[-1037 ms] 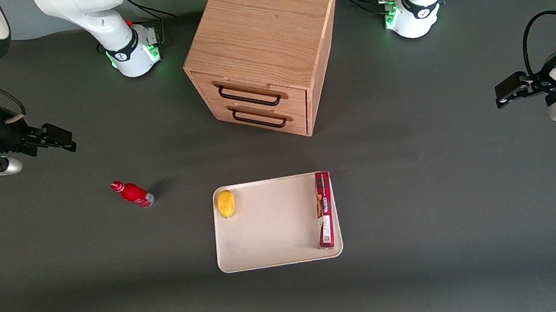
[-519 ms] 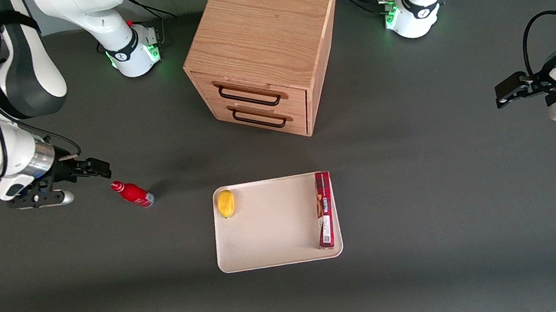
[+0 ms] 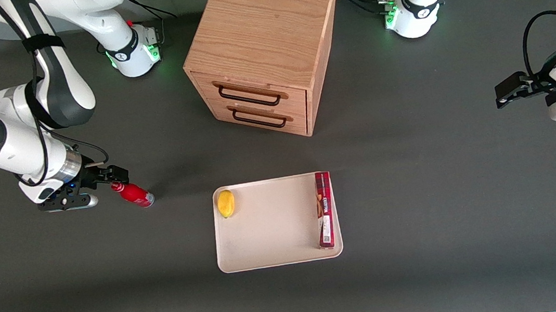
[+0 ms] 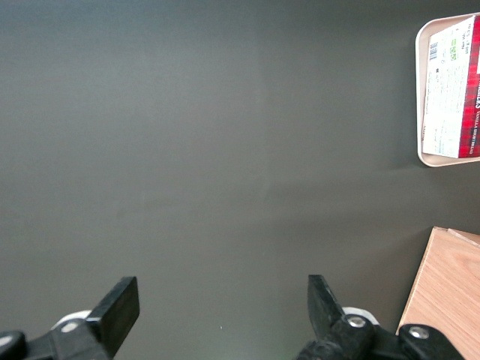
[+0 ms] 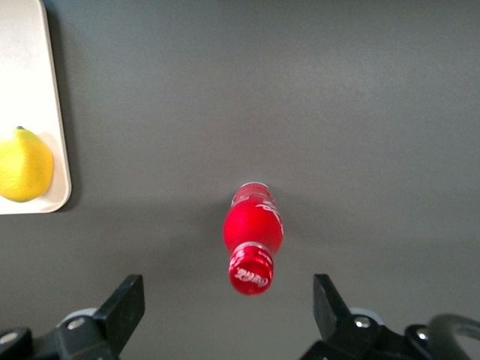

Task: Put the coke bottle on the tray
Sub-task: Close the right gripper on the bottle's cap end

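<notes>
The right gripper grabs the small red coke bottle by its cap end (image 3: pixel 117 187) next, to set the bottle on the cream-white tray (image 3: pixel 276 229).
The coke bottle (image 3: pixel 133 193) is small and bright red with a red cap, and it stands on the dark table toward the working arm's end, apart from the tray. The cream-white tray (image 3: pixel 276 229) lies in front of the drawer cabinet, nearer the front camera. My right gripper (image 3: pixel 118 175) is open and empty, hovering just above the bottle's cap. In the right wrist view the bottle (image 5: pixel 253 236) shows cap-up between the spread fingers of the gripper (image 5: pixel 229 304), with the tray's corner (image 5: pixel 34 82) beside it.
A yellow lemon (image 3: pixel 226 203) and a long flat red box (image 3: pixel 324 209) lie on the tray at its two ends. A wooden two-drawer cabinet (image 3: pixel 263 48) stands farther from the front camera than the tray. The left wrist view shows the tray rim (image 4: pixel 420 97) and the box (image 4: pixel 454 90).
My right arm has swung in from the table's edge toward the bottle. The gripper now hovers over the cap. The bottle and tray have not moved.
</notes>
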`<state>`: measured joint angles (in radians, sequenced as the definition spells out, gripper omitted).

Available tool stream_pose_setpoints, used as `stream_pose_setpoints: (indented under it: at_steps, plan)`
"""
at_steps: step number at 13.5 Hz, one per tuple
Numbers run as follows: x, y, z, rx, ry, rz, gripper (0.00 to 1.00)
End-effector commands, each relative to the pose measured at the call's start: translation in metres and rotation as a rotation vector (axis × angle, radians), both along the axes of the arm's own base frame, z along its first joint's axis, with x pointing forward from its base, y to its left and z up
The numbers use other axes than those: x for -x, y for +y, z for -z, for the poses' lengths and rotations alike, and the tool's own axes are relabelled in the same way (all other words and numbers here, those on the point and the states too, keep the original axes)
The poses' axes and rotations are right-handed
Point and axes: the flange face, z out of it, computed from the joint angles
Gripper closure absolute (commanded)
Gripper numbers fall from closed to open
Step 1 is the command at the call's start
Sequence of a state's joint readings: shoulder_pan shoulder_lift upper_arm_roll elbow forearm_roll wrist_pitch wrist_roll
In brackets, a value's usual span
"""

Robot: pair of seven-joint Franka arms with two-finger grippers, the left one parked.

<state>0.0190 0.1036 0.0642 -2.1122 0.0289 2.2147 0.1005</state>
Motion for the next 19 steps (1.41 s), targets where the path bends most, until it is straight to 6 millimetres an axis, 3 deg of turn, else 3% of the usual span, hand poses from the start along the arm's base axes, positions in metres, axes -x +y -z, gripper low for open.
stream_pose_setpoints:
  at_steps: [1,3,10,11,12,14,19]
  plan:
    - [0.007,-0.003,0.012,0.009,-0.032,-0.040,0.01]
    - [0.010,-0.004,0.018,0.009,-0.031,-0.048,0.03]
    - [0.017,-0.015,0.030,0.012,-0.024,-0.079,0.24]
    - [0.017,-0.015,0.030,0.013,-0.024,-0.080,0.35]
    - [0.017,-0.016,0.030,0.012,-0.026,-0.078,0.53]
    - [0.017,-0.016,0.028,0.012,-0.027,-0.076,0.99]
    - [0.017,-0.015,0.013,0.013,-0.035,-0.070,1.00]
